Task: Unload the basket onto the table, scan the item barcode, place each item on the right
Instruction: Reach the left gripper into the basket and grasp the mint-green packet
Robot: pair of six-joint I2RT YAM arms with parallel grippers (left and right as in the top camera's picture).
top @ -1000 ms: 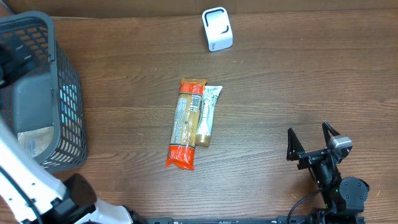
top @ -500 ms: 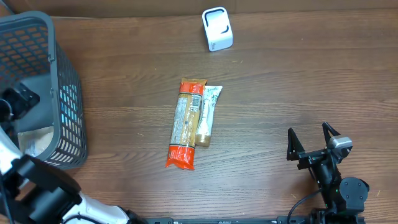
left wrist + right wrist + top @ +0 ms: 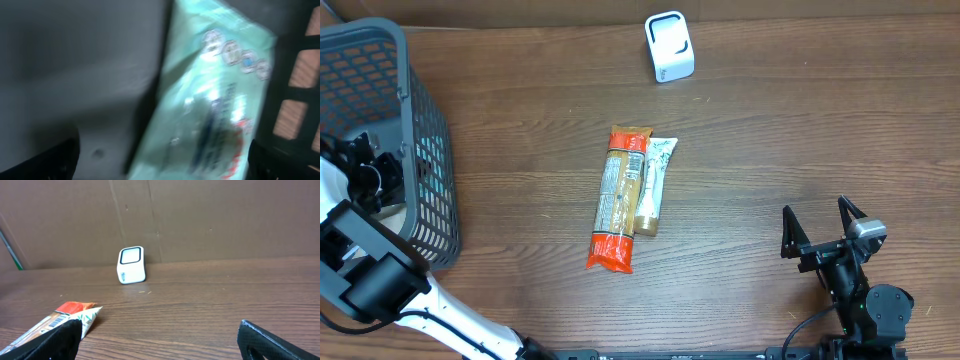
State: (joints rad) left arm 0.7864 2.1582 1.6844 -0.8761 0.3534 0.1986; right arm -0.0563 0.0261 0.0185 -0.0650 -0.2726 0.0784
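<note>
My left gripper reaches the pale green packet (image 3: 215, 90) next and grabs its printed middle (image 3: 204, 142), so the packet's round-symbol end stays free as the packet is lifted out of the basket.
A white barcode scanner (image 3: 669, 47) stands at the back of the table; the right wrist view shows the scanner (image 3: 131, 265) too. An orange snack packet (image 3: 617, 200) and a white-and-green packet (image 3: 655, 185) lie side by side mid-table. My left gripper (image 3: 375, 170) reaches down inside the grey basket (image 3: 425, 150). In the blurred left wrist view, my left gripper (image 3: 162, 165) is open, just above a pale green packet (image 3: 215, 90) lying on the basket floor. My right gripper (image 3: 820, 235) is open and empty near the front right.
The basket wall (image 3: 295, 85) rises close on the right of the pale green packet. A brown cardboard wall (image 3: 200, 215) stands behind the scanner. Bare wood (image 3: 770, 140) lies between the right gripper and the packets.
My left arm has swung down into the basket, towards its front. The right arm and the packets on the table have not moved.
</note>
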